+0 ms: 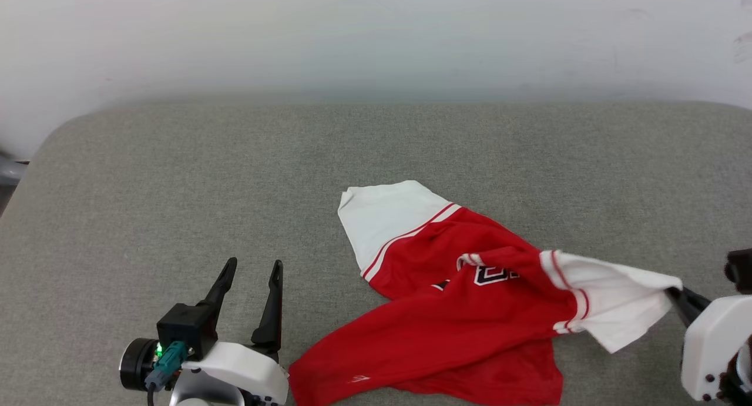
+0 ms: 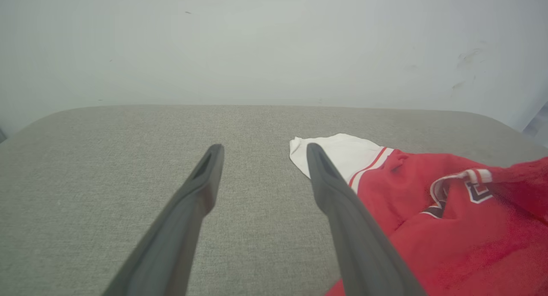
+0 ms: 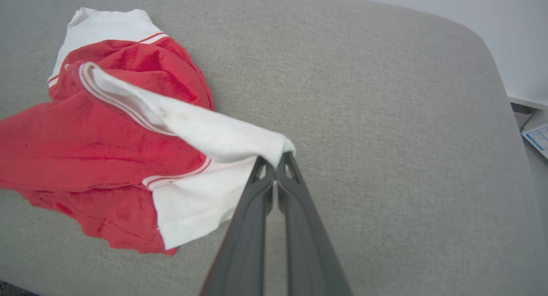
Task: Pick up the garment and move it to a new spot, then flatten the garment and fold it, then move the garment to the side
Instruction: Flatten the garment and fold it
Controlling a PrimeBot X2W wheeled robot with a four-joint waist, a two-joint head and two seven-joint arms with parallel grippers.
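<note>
A small fold (image 1: 347, 192) stands up at the tip of the far white sleeve, which lies flat, so my left gripper grabs that sleeve tip (image 1: 346, 197) next.
The garment (image 1: 470, 312) is a red jersey with white sleeves and stripe trim, lying crumpled on the grey surface right of centre. Black white-outlined lettering shows in a fold. My right gripper (image 1: 674, 293) at the right edge is shut on the tip of the near white sleeve, which is pulled out toward it and lifted; in the right wrist view the fingertips (image 3: 276, 159) pinch that sleeve of the garment (image 3: 128, 133). My left gripper (image 1: 252, 268) stands open at the lower left, clear of the cloth. In the left wrist view the garment (image 2: 449, 210) lies just right of the open gripper (image 2: 261, 152).
The grey fabric-covered surface (image 1: 176, 188) has rounded far corners and meets a pale wall (image 1: 376, 36) behind. Bare cloth stretches left of and beyond the jersey. Past the surface's edge in the right wrist view lies a white paper with blue print (image 3: 537, 135).
</note>
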